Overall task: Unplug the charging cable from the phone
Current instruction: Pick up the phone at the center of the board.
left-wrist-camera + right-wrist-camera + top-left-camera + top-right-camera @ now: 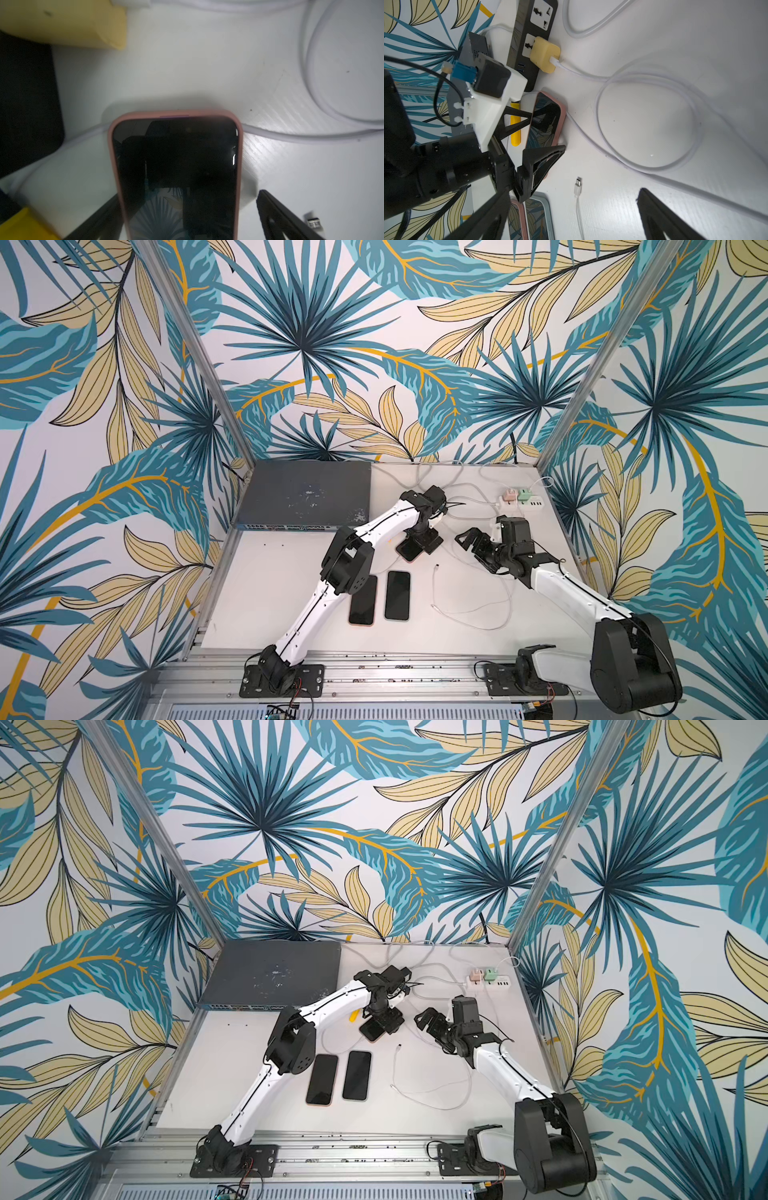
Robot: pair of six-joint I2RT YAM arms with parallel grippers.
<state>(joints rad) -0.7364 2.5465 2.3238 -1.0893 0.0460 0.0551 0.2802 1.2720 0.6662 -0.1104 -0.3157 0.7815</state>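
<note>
The right wrist view shows my left gripper's fingers down on either side of the pink case, so it is time to close on the phone now.
A phone in a pink case lies screen up near the table's middle, its far end lying over a white cable. My left gripper hangs over it, open, with one finger on each side of the phone. One finger sits close to the case and the other stands clear. A white cable runs under the phone and out the other side. My right gripper hovers open to the right, holding nothing.
Two more phones lie side by side nearer the front. A loose cable plug lies under my right gripper. A black power strip, a white strip and a grey box stand at the back.
</note>
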